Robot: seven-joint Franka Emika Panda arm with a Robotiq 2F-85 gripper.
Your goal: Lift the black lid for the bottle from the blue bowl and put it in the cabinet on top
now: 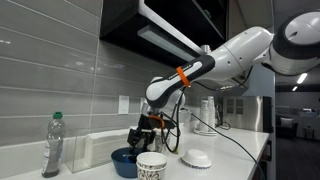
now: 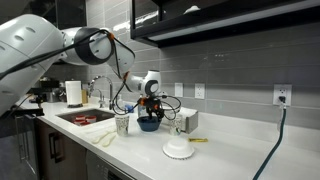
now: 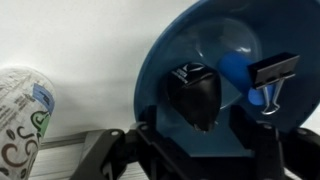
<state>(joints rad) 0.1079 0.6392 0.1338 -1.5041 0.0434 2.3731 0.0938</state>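
I would lift my gripper empty and leave the lid in the bowl if I lifted it now, because my spread fingers have a gap beside the black lid (image 3: 196, 95).
The dark-blue bowl (image 3: 165, 55) takes up the right part of the wrist view. In it lie a rounded black object (image 3: 196, 95), a black binder clip (image 3: 274, 72) and a small blue piece (image 3: 237, 68). My gripper (image 3: 200, 138) is open just above the bowl, one finger on each side of the rounded black object and apart from it. In both exterior views the gripper (image 1: 143, 131) (image 2: 150, 109) hangs low over the bowl (image 1: 124, 161) (image 2: 148, 125). The black overhead cabinet (image 1: 165, 28) (image 2: 225, 14) runs along the grey tiled wall, high above the counter.
A patterned white cup (image 1: 151, 166) (image 2: 122, 124) (image 3: 22, 112) stands beside the bowl. A white ribbed dish (image 1: 196, 158) (image 2: 178, 150) sits nearer the counter edge. A plastic bottle (image 1: 53, 145) stands by the wall. A sink (image 2: 85, 117) and a paper towel roll (image 2: 73, 93) are further along.
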